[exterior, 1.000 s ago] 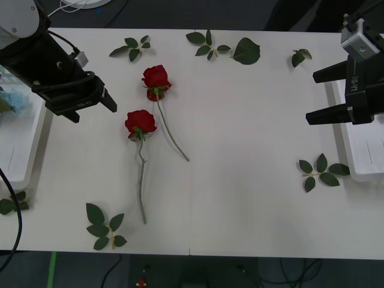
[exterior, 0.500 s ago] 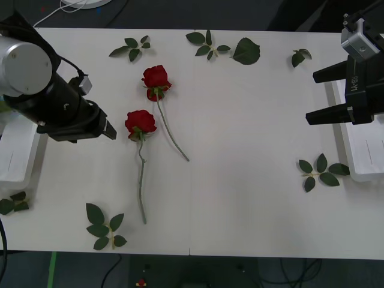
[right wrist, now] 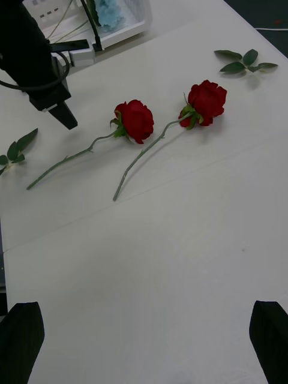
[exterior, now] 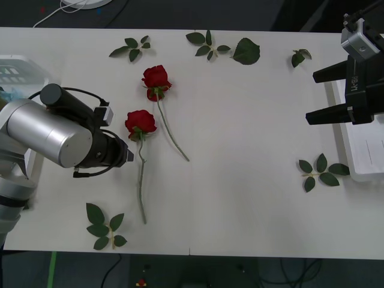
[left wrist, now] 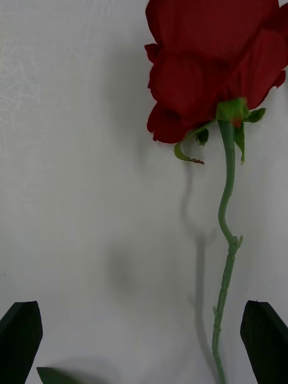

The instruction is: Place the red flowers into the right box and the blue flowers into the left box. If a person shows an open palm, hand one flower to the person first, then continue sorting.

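The rose's soft, layered red petals would crush, so I next need my left gripper to grab the nearer rose by its thin green stem (exterior: 141, 162) (left wrist: 227, 275).
Two red flowers lie on the white table: one rose (exterior: 156, 77) farther back and one rose (exterior: 140, 122) nearer, stems trailing toward the front. My left gripper (exterior: 125, 155) is low beside the nearer rose's stem, just left of it. It is open, and the left wrist view has the bloom (left wrist: 210, 66) and stem ahead of the gripper (left wrist: 144, 345). My right gripper (exterior: 310, 97) hangs open and empty over the table's right side, next to the right box (exterior: 360, 150). Blue flowers (right wrist: 114, 12) lie in the left box (right wrist: 129, 27).
Loose green leaf sprigs are scattered about: along the back edge (exterior: 133, 47) (exterior: 210, 43) (exterior: 298, 57), at the right (exterior: 321, 170) and at the front left (exterior: 103, 227). A big single leaf (exterior: 246, 51) lies at the back. The table's middle is bare.
My left arm has swung from beside the left box down and forward, so its gripper now sits by the nearer rose's stem. The right arm and both roses have not moved.
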